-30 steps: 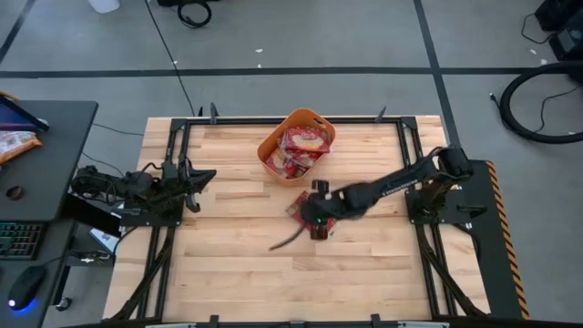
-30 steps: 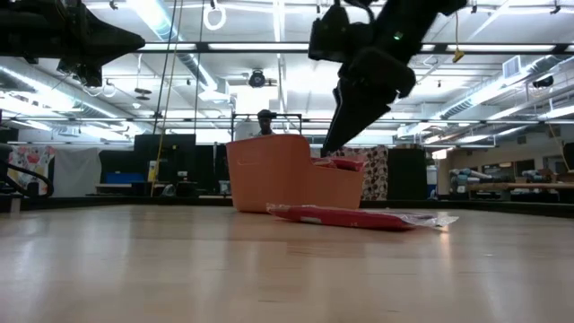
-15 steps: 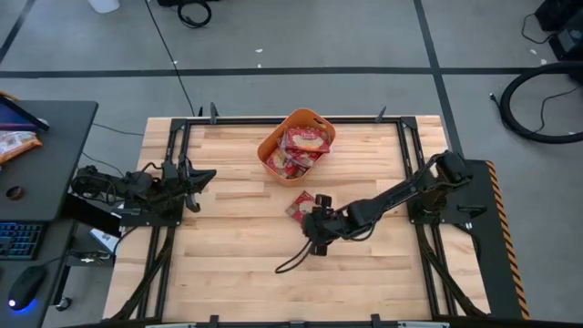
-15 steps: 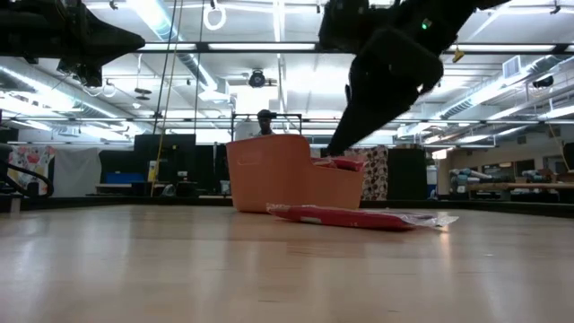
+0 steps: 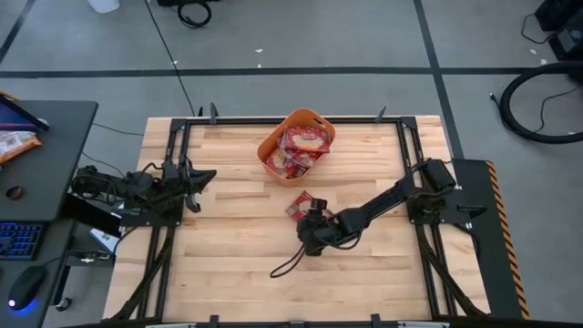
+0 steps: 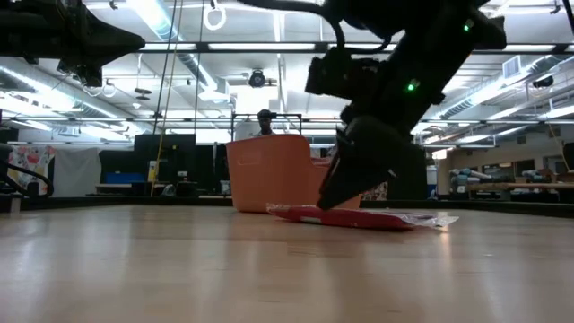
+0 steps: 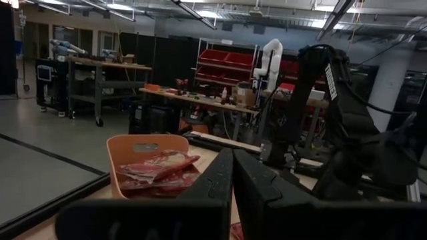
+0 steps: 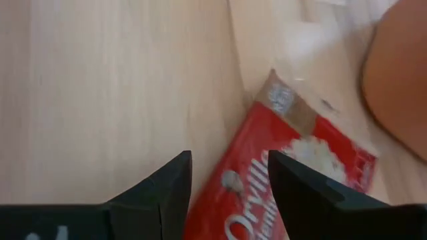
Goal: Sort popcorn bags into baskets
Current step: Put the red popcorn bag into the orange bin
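Next, my right gripper picks up the popcorn bag by its edge (image 5: 293,217) beside the Orville name to put it into the orange basket (image 5: 271,146).
One red popcorn bag (image 5: 299,203) lies flat on the table, seen edge-on in the low view (image 6: 359,217) and close up in the right wrist view (image 8: 313,173). The orange basket (image 5: 271,146) stands near the far edge and holds several more red bags (image 5: 301,146). My right gripper (image 5: 310,220) is open and low over the loose bag's near edge (image 8: 227,163), slanting down from the near side. Its fingers stand on either side of that edge. My left gripper (image 5: 199,178) waits shut at the table's left side. My right gripper's fingertips (image 6: 327,202) come down right at the loose bag's near edge (image 8: 240,193), slanting from above and the near side. I cannot tell whether they touch the bag. The bag lies flat on the table.
A dark cable (image 5: 287,264) hangs in the air from the right gripper's arm, toward the near edge. The basket (image 6: 278,170) stands just beyond the loose bag. Bare wood lies left of the bag and toward the near edge. A desk with a keyboard stands left of the table.
My right gripper has moved a little toward the near edge and dropped from well above the table to just over the loose bag's near edge. The bag has stayed where it was.
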Action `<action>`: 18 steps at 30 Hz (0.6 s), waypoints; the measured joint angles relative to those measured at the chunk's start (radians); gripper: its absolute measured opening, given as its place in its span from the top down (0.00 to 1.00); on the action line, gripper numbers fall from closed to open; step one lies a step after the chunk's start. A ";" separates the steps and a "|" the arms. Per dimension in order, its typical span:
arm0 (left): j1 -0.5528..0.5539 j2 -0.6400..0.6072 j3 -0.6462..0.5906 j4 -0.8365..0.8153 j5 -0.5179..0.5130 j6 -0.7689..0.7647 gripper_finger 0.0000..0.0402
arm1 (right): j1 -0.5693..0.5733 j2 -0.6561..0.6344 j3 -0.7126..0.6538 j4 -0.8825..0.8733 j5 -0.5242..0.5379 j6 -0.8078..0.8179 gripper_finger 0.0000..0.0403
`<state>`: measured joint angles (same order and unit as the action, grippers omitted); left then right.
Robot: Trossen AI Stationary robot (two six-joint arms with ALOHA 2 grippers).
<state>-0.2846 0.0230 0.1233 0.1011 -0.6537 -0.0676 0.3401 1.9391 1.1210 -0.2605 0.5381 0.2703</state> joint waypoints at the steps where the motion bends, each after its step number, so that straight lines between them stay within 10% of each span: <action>1: 0.000 0.002 0.000 0.001 0.000 0.000 0.96 | 0.000 0.005 0.000 0.006 -0.002 0.001 0.50; 10: 0.000 0.012 0.000 0.006 0.003 0.000 0.96 | -0.005 0.036 0.004 -0.076 -0.013 0.076 0.55; 18: 0.000 0.016 0.000 0.006 0.003 -0.001 0.96 | -0.010 0.032 -0.001 -0.129 -0.049 0.066 0.88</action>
<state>-0.2848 0.0391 0.1230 0.1073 -0.6506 -0.0681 0.3298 1.9709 1.1198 -0.3895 0.4891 0.3366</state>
